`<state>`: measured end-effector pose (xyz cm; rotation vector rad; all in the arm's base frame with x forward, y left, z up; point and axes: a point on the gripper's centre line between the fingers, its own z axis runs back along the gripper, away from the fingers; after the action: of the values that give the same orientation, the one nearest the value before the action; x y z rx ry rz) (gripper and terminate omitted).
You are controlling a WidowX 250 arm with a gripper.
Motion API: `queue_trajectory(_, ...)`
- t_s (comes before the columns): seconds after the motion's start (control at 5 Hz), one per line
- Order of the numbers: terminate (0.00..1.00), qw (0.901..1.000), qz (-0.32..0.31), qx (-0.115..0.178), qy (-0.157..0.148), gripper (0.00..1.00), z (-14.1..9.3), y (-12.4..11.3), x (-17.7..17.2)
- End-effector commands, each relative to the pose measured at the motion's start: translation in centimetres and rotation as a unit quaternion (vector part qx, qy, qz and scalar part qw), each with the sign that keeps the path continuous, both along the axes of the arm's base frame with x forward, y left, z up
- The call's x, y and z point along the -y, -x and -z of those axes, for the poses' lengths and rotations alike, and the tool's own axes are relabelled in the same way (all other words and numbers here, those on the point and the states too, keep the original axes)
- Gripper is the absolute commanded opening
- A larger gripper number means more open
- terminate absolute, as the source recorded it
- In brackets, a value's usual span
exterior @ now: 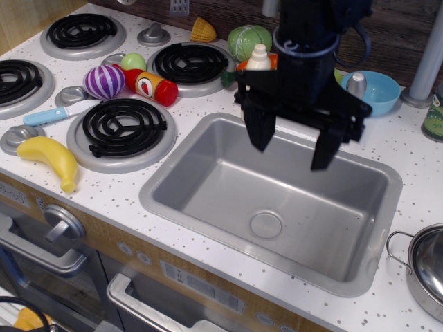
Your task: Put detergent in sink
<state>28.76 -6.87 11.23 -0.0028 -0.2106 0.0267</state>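
Observation:
The cream-white bottle needs to go in the sink, and its end with the cap [259,54] is the part my gripper should grip next.
The detergent [259,57] is a cream-white bottle standing upright on the counter behind the sink; only its cap and shoulders show above my gripper. My black gripper [292,144] hangs open and empty over the far part of the sink, just in front of the bottle, its two fingers pointing down. The sink [208,187] is a silver-grey basin with a round drain [266,224] in its floor, and nothing lies in it.
A red-and-yellow ketchup bottle [151,86], a purple striped toy [104,81], a banana [50,158] and a blue knife [45,115] lie by the burners at left. A blue bowl [370,91] stands at back right. A steel pot [426,266] sits at the right edge.

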Motion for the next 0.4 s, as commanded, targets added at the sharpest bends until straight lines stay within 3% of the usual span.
queue_trajectory(0.0,0.0,0.9957,0.012,0.09,-0.019,1.0,-0.9,-5.3,-2.3)
queue_trajectory(0.2,0.0,0.9937,0.015,0.107,-0.028,1.0,-1.4,-7.6,-4.1)
